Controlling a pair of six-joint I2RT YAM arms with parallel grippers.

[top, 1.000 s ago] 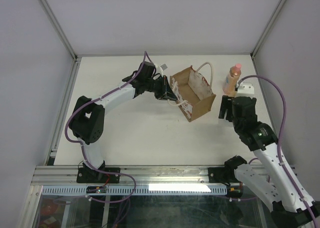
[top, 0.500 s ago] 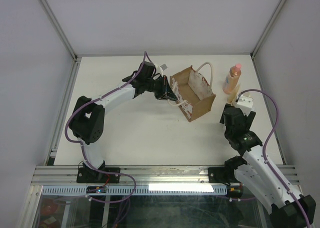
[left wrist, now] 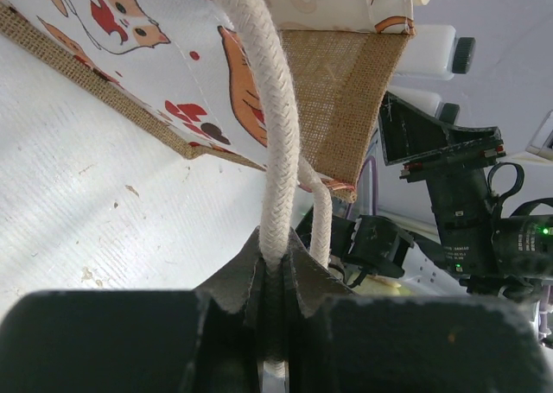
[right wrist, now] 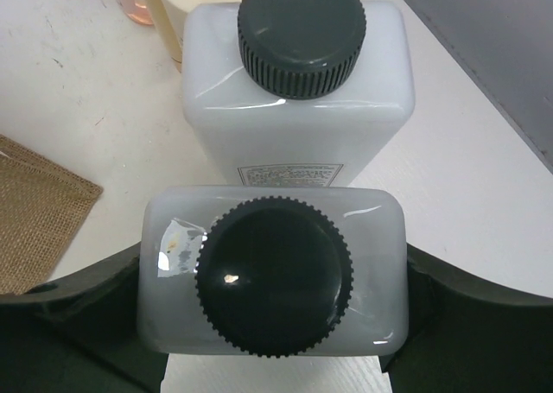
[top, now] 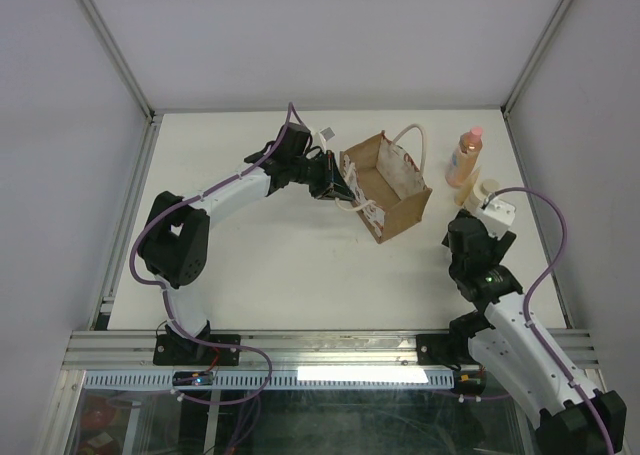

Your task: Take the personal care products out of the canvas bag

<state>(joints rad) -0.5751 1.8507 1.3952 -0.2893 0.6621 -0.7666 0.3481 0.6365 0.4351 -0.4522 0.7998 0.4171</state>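
My right gripper needs to open now, because the white squarish bottle is upright over flat, empty table, close beside the second white bottle.
The canvas bag (top: 396,211) stands open at mid-table, tilted, its red-and-white print showing in the left wrist view (left wrist: 130,30). My left gripper (top: 335,187) is shut on one cream loop handle (left wrist: 278,151) at the bag's left side. My right gripper (right wrist: 275,276) is shut on a white squarish bottle with a dark cap (right wrist: 173,324), right of the bag. A second white bottle (right wrist: 298,125) stands just beyond it. The peach-orange bottle (top: 465,157) and the cream bottle (top: 487,189) stand behind. My right wrist (top: 470,233) hides both white bottles from above.
The table's right edge and the enclosure's grey wall (right wrist: 484,56) run close beside the bottles. The bag's brown corner (right wrist: 34,212) lies left of my right gripper. The right arm's purple cable (top: 545,265) loops over the table's right side.
My right gripper has swung away from the bag, back toward the near right, and turned down beside the standing bottles. The left arm and the bag have not moved.
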